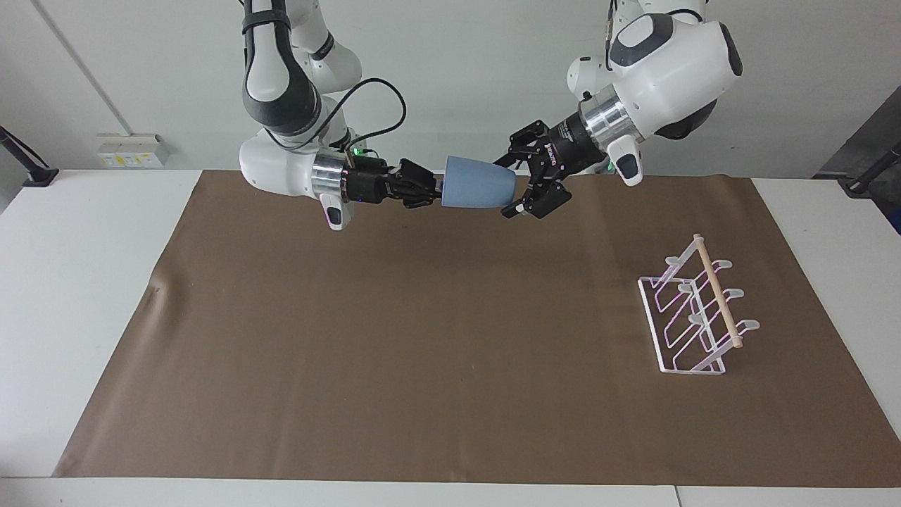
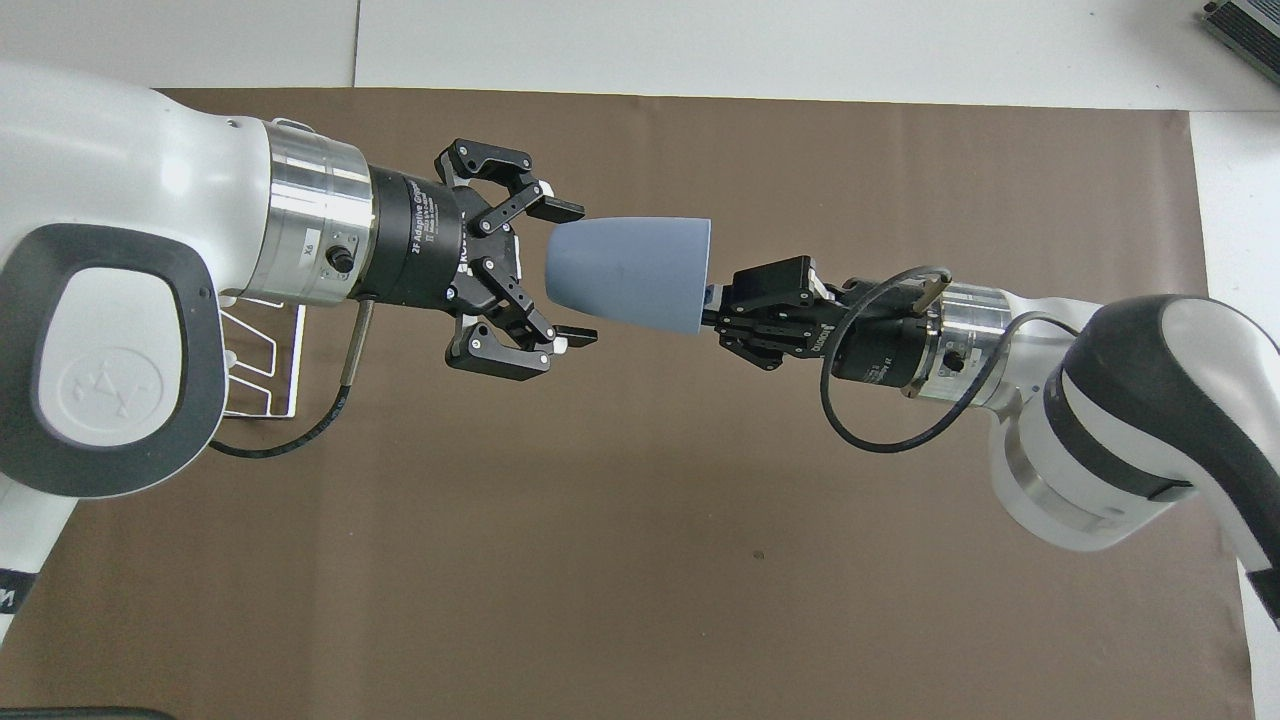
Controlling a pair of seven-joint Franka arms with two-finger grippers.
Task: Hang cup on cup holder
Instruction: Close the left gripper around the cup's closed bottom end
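Observation:
My left gripper grips the cup by its narrow base (image 2: pixel 575 272) next, since that base sticks out free. My right gripper stays shut on the cup's rim (image 2: pixel 708 312).
The light-blue cup (image 1: pixel 479 191) is held sideways in the air over the middle of the brown mat; it also shows in the overhead view (image 2: pixel 630 272). My right gripper (image 1: pixel 431 191) is shut on the cup's rim (image 2: pixel 708 312). My left gripper (image 1: pixel 512 186) is open, with one finger on each side of the cup's narrow base (image 2: pixel 575 272); whether they touch it I cannot tell. The white wire cup holder (image 1: pixel 697 317) with its wooden dowel stands on the mat toward the left arm's end. In the overhead view the cup holder (image 2: pixel 265 370) is mostly hidden under the left arm.
A brown mat (image 1: pixel 422 338) covers most of the white table (image 1: pixel 84 282). A black cable (image 2: pixel 870 440) loops at the right wrist. Nothing else stands on the mat.

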